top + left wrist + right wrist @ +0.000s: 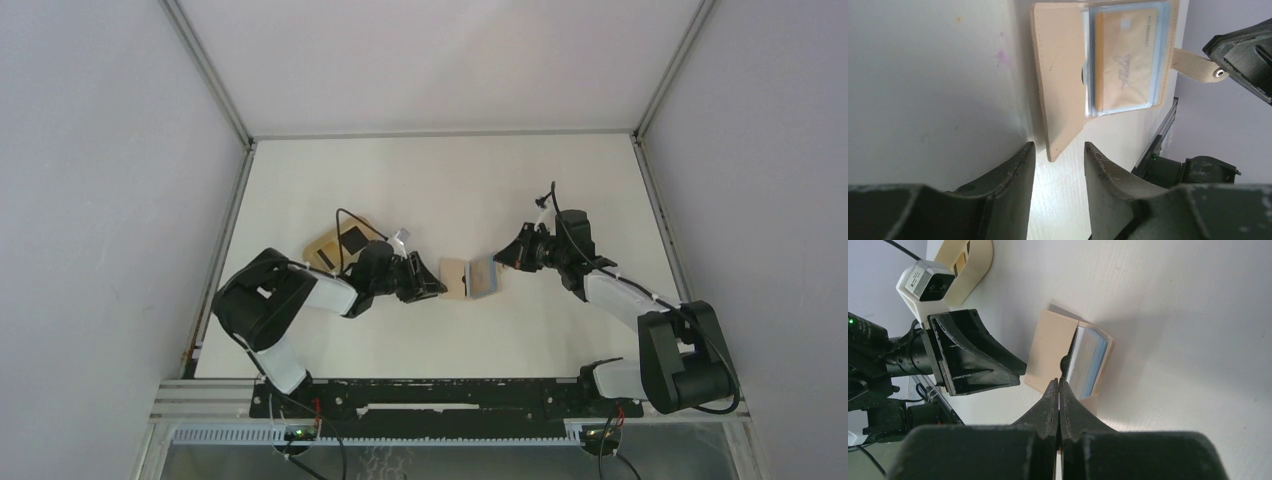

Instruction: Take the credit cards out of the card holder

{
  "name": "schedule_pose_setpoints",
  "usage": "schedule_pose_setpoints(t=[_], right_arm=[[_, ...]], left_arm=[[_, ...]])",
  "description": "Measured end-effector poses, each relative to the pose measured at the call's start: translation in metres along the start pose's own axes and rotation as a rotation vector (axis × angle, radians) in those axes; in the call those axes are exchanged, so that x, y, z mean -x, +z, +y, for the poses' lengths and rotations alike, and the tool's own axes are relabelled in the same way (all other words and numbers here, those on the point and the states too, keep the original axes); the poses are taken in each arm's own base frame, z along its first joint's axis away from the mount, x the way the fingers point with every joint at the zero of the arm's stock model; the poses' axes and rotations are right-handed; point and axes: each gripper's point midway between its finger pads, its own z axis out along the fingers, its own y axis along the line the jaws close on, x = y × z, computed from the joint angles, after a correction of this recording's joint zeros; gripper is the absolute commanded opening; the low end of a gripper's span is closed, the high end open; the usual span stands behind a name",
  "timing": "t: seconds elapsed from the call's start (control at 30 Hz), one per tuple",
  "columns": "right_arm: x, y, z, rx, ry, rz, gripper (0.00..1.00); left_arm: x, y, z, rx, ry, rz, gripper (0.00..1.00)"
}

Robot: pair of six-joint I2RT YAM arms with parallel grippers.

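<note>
My left gripper grabs the card holder by its bare flap's near corner (451, 295) (1056, 145) next, which leaves the clear sleeves free to empty of cards.
The beige card holder (455, 277) lies open on the table between both arms. In the left wrist view its bare flap (1060, 75) is on the left. A tan credit card (1125, 55) sits inside clear sleeves on the right, and the snap tab (1198, 67) sticks out toward the right arm. My left gripper (1058, 146) is open, with the holder's near corner just beyond its fingertips and nothing held. My right gripper (1058, 381) is shut, its tips at the edge of the sleeves (1088, 362). A black card (352, 239) lies on the tray.
The oval tan wooden tray (325, 250) sits just left of and behind the left gripper (432, 285). The right gripper (507, 262) is at the holder's right edge. Grey walls enclose the white table on the left, back and right.
</note>
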Motion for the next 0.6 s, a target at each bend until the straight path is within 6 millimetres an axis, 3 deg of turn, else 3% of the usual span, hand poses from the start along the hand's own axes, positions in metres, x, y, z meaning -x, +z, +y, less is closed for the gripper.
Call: schedule_pose_setpoints(t=[0.43,0.6], right_arm=[[0.001,0.001,0.004,0.025,-0.009,-0.001,0.0],[0.001,0.001,0.005,0.027,-0.009,0.001,0.0]], left_arm=[[0.006,0.008,-0.01,-0.037,-0.028,0.0,0.46],[0.014,0.009,-0.025,-0.103,-0.043,-0.03,0.42]])
